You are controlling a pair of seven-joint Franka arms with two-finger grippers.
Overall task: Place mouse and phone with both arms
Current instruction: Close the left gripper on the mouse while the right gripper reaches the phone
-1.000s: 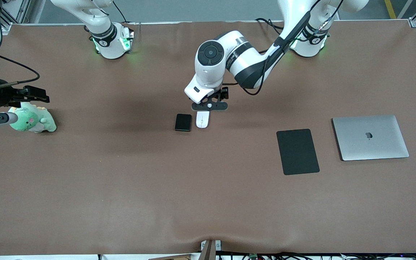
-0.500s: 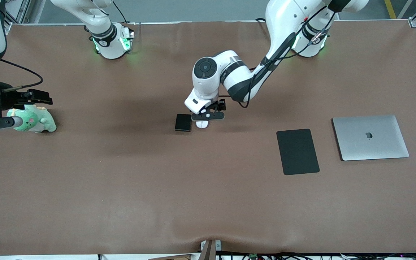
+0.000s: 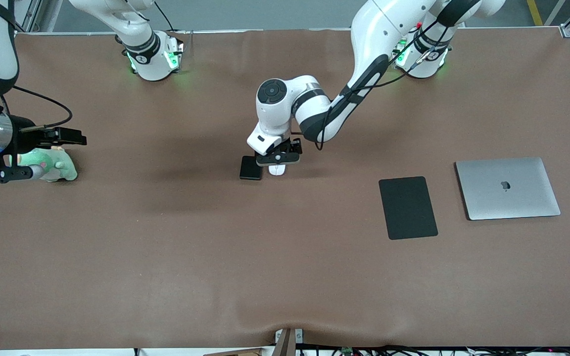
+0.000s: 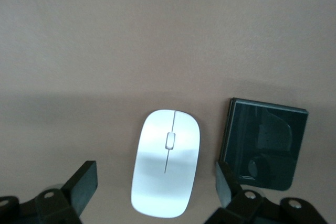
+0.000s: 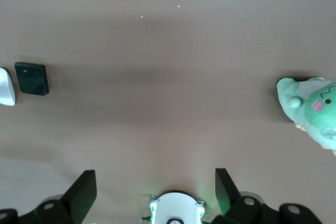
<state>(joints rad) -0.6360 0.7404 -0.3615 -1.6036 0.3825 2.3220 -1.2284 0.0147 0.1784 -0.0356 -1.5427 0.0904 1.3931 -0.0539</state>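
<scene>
The white mouse (image 3: 277, 170) should go on the black mouse pad (image 3: 408, 207), so my left gripper should next grab the mouse by its long sides.
The white mouse (image 3: 277, 170) lies mid-table beside the black phone (image 3: 251, 168), which is toward the right arm's end. My left gripper (image 3: 277, 158) is low over the mouse. In the left wrist view the gripper (image 4: 155, 187) is open, its fingers (image 4: 84, 184) on either side of the mouse (image 4: 167, 163), one of them between the mouse and the phone (image 4: 262, 142). My right gripper (image 3: 5, 174) hangs open and empty in the air, well to the side of a green plush toy (image 3: 50, 165); its wrist view (image 5: 152, 192) shows the phone (image 5: 31, 78) and the mouse (image 5: 6, 87) at a distance.
A flat black mouse pad (image 3: 407, 207) and a closed silver laptop (image 3: 507, 188) lie toward the left arm's end. The plush toy (image 5: 312, 106) sits near the right arm's end. The right arm's green-lit base (image 5: 176, 208) shows in its wrist view.
My left gripper has come down over the mouse, and now covers most of it in the front view. The right gripper has drifted slightly toward mid-table.
</scene>
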